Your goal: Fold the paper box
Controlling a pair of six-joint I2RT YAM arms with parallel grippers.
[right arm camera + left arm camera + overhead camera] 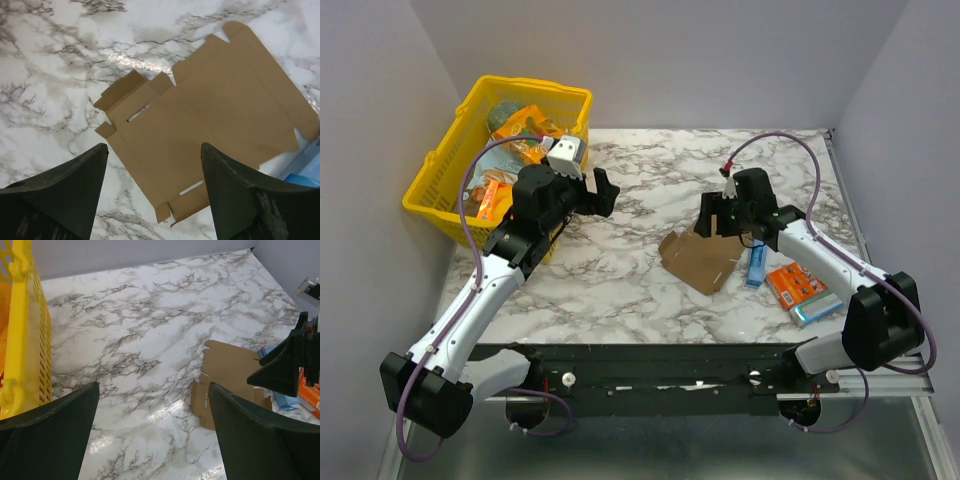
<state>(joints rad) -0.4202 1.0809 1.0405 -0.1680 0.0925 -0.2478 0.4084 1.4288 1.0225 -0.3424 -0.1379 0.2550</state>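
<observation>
The robot's right gripper should next take hold of the paper box's slotted side flap toward the blue packet [191, 199], so the adjoining edge stays free for the left gripper.
The paper box [698, 262] is a flat brown cardboard cut-out with small flaps, lying unfolded on the marble table right of centre. My right gripper [717, 220] hovers over its far edge, open, with nothing between its fingers. In the right wrist view the paper box [215, 110] lies flat below the open right gripper [154, 147]. My left gripper [598, 190] is open at the table's far left, well apart from the cardboard. In the left wrist view, the paper box [230, 370] shows beyond the open left gripper [154, 390], partly hidden by its right finger.
A yellow basket [438, 165] with several packets stands at the back left, close beside the left arm. A slim blue packet [756, 265] lies just right of the cardboard. An orange packet [798, 285] lies further right. The table's right edge [850, 215] is near.
</observation>
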